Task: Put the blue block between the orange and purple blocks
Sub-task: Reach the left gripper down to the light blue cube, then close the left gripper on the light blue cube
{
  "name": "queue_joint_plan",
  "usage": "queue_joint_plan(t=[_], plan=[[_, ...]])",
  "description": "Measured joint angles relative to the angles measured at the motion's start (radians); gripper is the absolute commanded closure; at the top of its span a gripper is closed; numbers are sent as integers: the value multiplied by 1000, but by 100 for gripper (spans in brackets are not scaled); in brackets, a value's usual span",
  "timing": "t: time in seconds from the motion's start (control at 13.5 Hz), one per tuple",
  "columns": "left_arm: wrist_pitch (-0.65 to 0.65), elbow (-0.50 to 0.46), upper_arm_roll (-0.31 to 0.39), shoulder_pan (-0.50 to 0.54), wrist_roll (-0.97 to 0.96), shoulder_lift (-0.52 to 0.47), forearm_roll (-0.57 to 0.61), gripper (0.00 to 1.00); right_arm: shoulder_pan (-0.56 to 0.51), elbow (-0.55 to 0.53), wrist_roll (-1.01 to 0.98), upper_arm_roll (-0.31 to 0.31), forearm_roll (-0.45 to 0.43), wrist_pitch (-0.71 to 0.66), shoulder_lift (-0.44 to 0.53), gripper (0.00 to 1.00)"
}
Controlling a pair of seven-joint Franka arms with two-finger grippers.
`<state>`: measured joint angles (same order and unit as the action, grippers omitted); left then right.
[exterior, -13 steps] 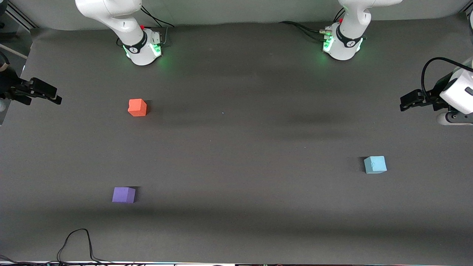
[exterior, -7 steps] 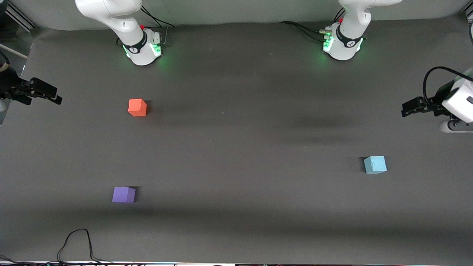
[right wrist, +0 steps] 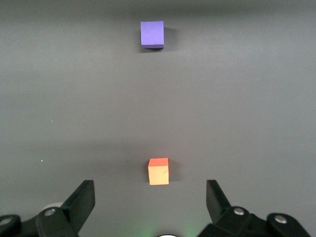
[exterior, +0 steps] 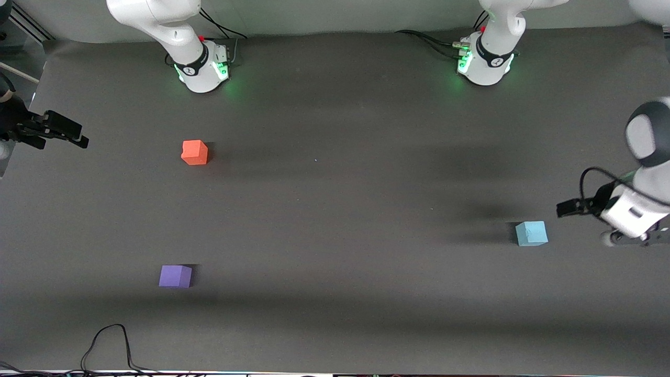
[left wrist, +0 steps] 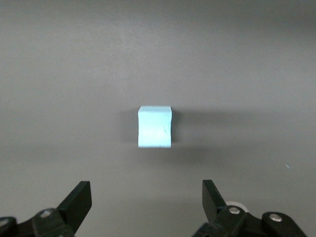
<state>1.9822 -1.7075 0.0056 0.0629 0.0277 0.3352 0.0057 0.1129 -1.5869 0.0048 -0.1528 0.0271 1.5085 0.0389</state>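
Observation:
My left gripper should next grab the blue block (exterior: 531, 233) by its opposite sides, then set it between the orange and purple blocks.
The blue block (exterior: 531, 233) sits on the dark table toward the left arm's end; it also shows in the left wrist view (left wrist: 154, 127). My left gripper (exterior: 568, 208) is open and empty, over the table just beside the blue block and apart from it; in its wrist view the gripper (left wrist: 146, 202) has the block ahead of its jaws. The orange block (exterior: 194, 152) and the purple block (exterior: 175, 276) sit toward the right arm's end, the purple one nearer the front camera. My right gripper (exterior: 65, 135) waits open and empty at the table's edge; its wrist view (right wrist: 150, 200) shows the orange block (right wrist: 158, 172) and purple block (right wrist: 152, 34).
The two arm bases (exterior: 201, 68) (exterior: 484, 63) stand along the table's edge farthest from the front camera. A black cable (exterior: 112, 343) loops onto the table at the edge nearest the front camera, near the purple block.
My left gripper has moved toward the front camera and come close beside the blue block. The right arm and the three blocks have not moved.

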Motion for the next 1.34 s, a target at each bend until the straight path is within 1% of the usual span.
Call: queue_joint_plan(t=[0.22, 0.45, 0.52, 0.74, 1.04, 1.11, 1.19, 1.26, 1.34], plan=[[129, -3, -6, -2, 0, 123, 0, 0, 0, 0, 0, 1, 0, 0, 1, 0], [276, -42, -8, -3, 0, 201, 0, 0, 0, -3, 0, 1, 0, 0, -1, 0], [303, -52, -8, -3, 0, 217, 0, 0, 0, -4, 0, 1, 0, 0, -1, 0], [312, -66, -6, -1, 0, 246, 0, 0, 0, -7, 0, 0, 0, 0, -1, 0], [311, -113, -6, -1, -1, 251, 0, 0, 0, -7, -22, -7, 0, -2, 1, 0], [310, -117, -6, -1, -1, 251, 0, 15, -1, -7, -27, -13, 0, -10, 2, 0], [310, -118, -6, -1, -1, 251, 0, 43, -1, -7, -30, -16, 0, -16, 4, 0], [310, -118, -6, -1, -1, 251, 0, 60, -1, -7, -30, -16, 0, -17, 5, 0], [310, -118, -6, -1, -2, 251, 0, 66, 0, -7, -30, -16, 0, -18, 6, 0]])
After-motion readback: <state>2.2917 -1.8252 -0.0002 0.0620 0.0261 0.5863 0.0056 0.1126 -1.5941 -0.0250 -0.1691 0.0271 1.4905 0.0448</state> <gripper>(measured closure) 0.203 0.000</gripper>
